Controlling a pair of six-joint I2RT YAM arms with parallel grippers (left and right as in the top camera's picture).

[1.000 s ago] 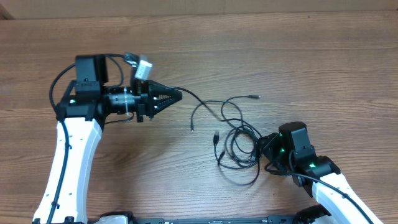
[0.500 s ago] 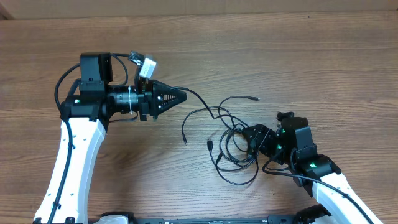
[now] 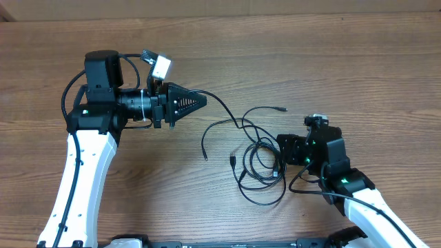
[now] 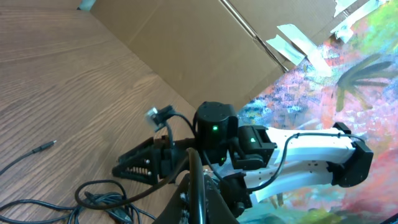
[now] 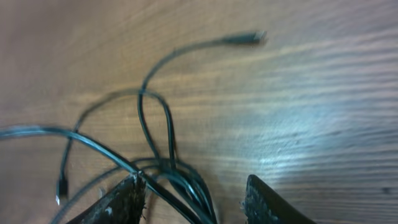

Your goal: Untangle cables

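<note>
The robot's left gripper needs to let go now, as the cable would drop onto the flat table by the tangle (image 4: 93, 198), and the cable runs into that tangle.
Several thin black cables (image 3: 260, 164) lie looped together on the wooden table, right of centre. One plug end (image 3: 282, 108) points to the far right, and two loose ends (image 3: 205, 157) lie to the left. My left gripper (image 3: 198, 102) is shut on one cable, which runs from its tip down to the tangle. In the left wrist view the cable passes between the fingers (image 4: 200, 198), with the tangle (image 4: 93, 198) beyond. My right gripper (image 3: 284, 149) is open at the right edge of the tangle. In the right wrist view its fingers (image 5: 196, 198) straddle several strands (image 5: 168, 168).
A cardboard wall (image 4: 186, 43) stands along the far edge of the table (image 3: 344, 62). The left arm (image 3: 83, 158) runs down the left side, the right arm (image 3: 365, 203) down the bottom right.
My right gripper has moved slightly to the back left and is closing over the tangle's right edge. My left gripper shifted slightly right, and the loose cable ends slid left.
</note>
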